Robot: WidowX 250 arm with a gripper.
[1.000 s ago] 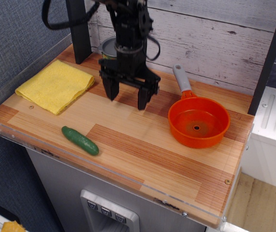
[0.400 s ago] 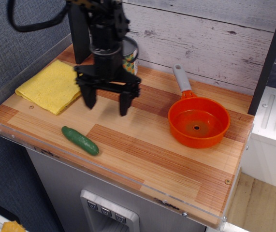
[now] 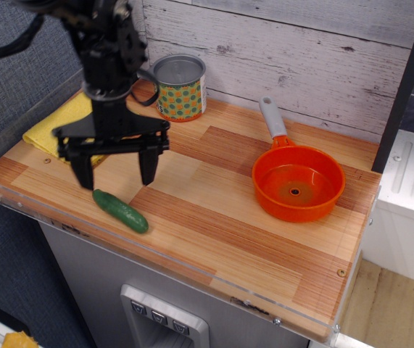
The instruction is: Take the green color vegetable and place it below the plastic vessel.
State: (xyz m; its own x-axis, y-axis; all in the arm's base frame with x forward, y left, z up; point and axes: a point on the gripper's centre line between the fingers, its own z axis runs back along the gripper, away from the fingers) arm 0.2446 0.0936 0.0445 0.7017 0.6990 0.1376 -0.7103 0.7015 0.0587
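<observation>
My gripper should next take hold of the cucumber by its middle (image 3: pixel 120 212), so that it can put the dark green cucumber below the orange plastic pan (image 3: pixel 298 183).
A small dark green cucumber (image 3: pixel 120 211) lies flat near the front left edge of the wooden table (image 3: pixel 228 239). The orange plastic pan (image 3: pixel 298 183) with a grey handle (image 3: pixel 272 119) sits at the right, its handle pointing to the back. My black gripper (image 3: pixel 115 180) is open and empty. It hangs just above and behind the cucumber, its two fingers (image 3: pixel 148 168) spread wide, apart from it.
A yellow cloth (image 3: pixel 54 123) lies at the back left, partly hidden by my arm. A metal can with a dotted label (image 3: pixel 180 88) stands at the back by the white plank wall. A clear plastic lip edges the table's front and left.
My gripper has moved left and forward from the table's back middle to a spot just over the cucumber. It has stayed open. The can is now uncovered.
</observation>
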